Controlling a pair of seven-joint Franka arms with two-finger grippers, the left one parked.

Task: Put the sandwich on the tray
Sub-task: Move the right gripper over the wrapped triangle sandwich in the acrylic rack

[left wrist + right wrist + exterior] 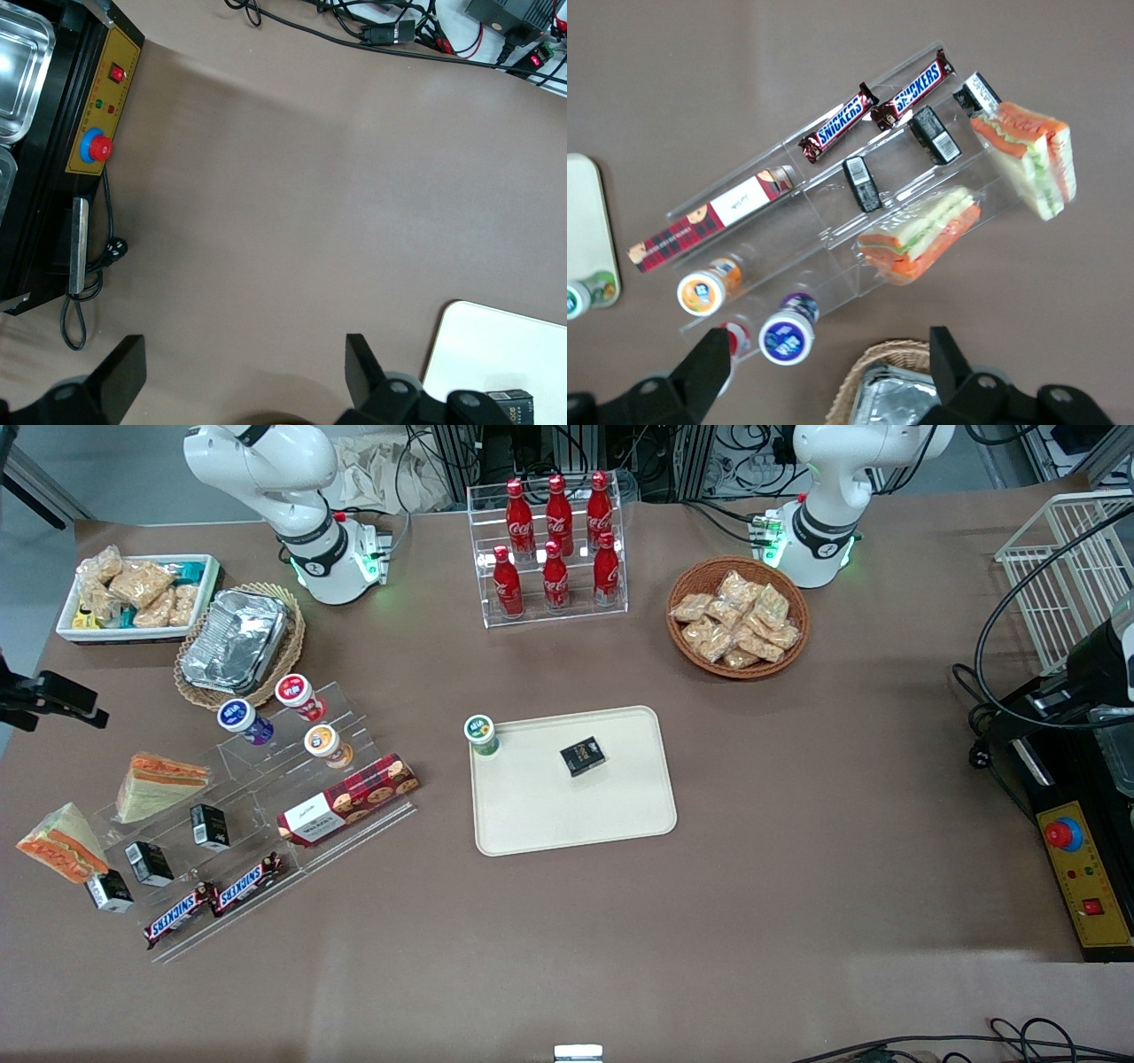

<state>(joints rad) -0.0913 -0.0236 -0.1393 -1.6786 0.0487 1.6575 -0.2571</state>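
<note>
The wedge leaning at the rack's end should go on the tray [532, 815], so the robot's right gripper should next grab it by its wrapped body [62, 845].
Two wrapped wedge sandwiches of white bread with orange and green filling lie at the working arm's end of the table. One sandwich [159, 784] [921, 235] rests on the clear acrylic rack. The other wedge [62, 841] [1028, 155] leans at the rack's outer end. The cream tray [532, 815] [585, 221] lies mid-table. It holds a green-lidded cup [481, 733] and a small black box [582, 755]. My right gripper [830, 376] is open and empty, high over the lidded cups and the foil container's basket. It is at the left edge of the front view.
The acrylic rack [266, 815] also holds lidded cups [297, 691], small black boxes, a biscuit box [350, 802] and two Snickers bars [213, 899]. A foil container in a basket [237, 642], a white snack bin [137, 598], a cola rack [554, 549] and a snack basket [740, 620] stand farther back.
</note>
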